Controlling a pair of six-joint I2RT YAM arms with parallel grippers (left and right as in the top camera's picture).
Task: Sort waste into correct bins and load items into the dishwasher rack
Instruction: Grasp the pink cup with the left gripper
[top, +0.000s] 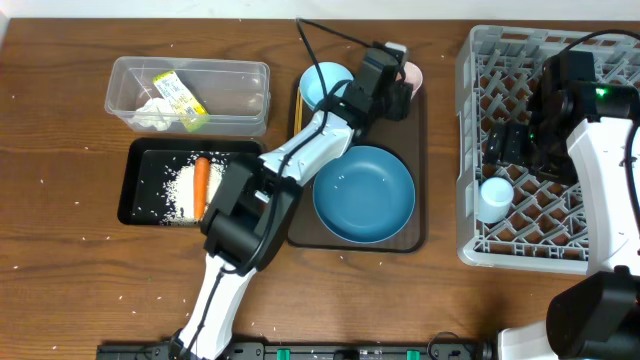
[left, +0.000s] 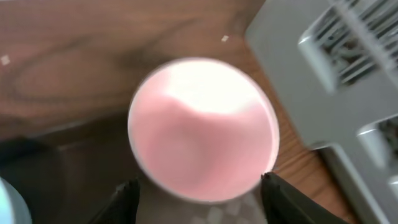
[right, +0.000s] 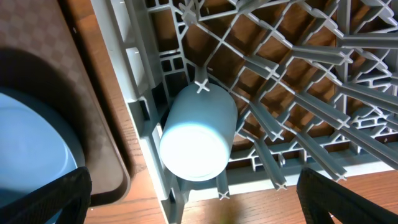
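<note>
I need to grab the pink cup next with my left gripper, by the side at its rim, with one finger inside. The cup's base end will stay free to hand over to my right gripper.
A pink cup (top: 412, 74) stands at the back right corner of the brown serving tray (top: 415, 235). My left gripper (top: 398, 92) is at it. In the left wrist view the pink cup (left: 202, 146) fills the space between the two open fingers (left: 127, 200), with a gap on the left side. My right gripper (top: 515, 142) hovers over the grey rack (top: 470, 150), open wide above a light-blue cup (right: 198, 134) that lies bottom-up in the rack's near left corner. A large blue dish (top: 363, 192) and a light-blue bowl (top: 322, 82) sit on the brown tray.
The clear tub (top: 240, 95) at back left holds a yellow-green wrapper (top: 178, 97) and white tissue (top: 152, 113). The black tray (top: 135, 185) in front of it holds rice (top: 180, 190) and an orange carrot stick (top: 200, 185). Thin chopsticks (top: 297, 112) lie along the brown tray's left edge.
</note>
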